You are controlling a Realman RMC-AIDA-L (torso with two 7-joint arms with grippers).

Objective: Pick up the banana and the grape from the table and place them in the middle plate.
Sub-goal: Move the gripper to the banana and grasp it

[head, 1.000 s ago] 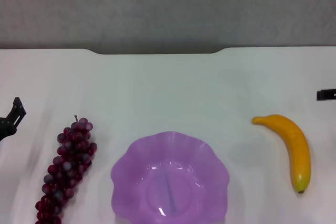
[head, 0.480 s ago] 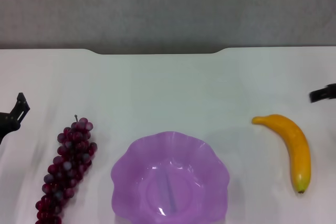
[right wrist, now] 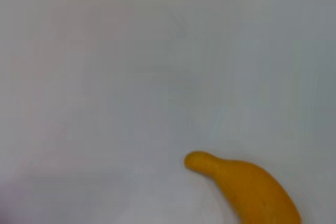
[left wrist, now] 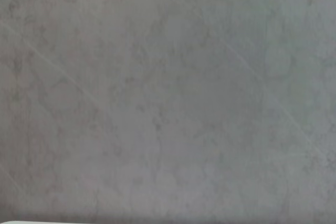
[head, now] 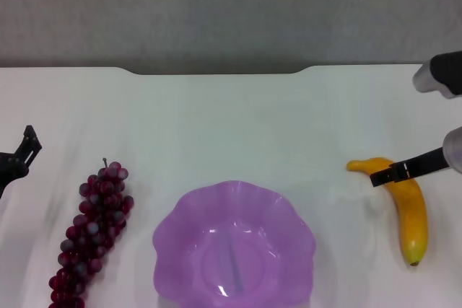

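My right gripper's fingers are above the banana's curved body (head: 409, 214), near its stem end (head: 355, 165), in the head view, so my gripper should go about 4 cm toward the banana's middle and about 2 cm lower before it closes on the banana.
The yellow-orange banana (head: 409, 210) lies on the white table (head: 231, 120) at the right; it also shows in the right wrist view (right wrist: 247, 187). My right gripper (head: 397, 129) is above the banana's stem end, with its dark fingers together (head: 404, 169) crossing over it and the wrist camera's dark housing farther back. The bunch of dark red-purple grapes (head: 94, 229) lies at the left. The light purple plate (head: 167, 230) sits between them at the near edge, with nothing in it. My left gripper (head: 18, 158) is at the table's left edge, apart from the grapes.
The table's far edge has a shallow dark notch (head: 216, 70), with a grey wall behind it. The left wrist view shows only a plain grey surface (left wrist: 168, 98).
My right gripper has come in from the right edge and now hangs over the banana's stem end. The left gripper has barely moved. The fruit and plate have not moved.
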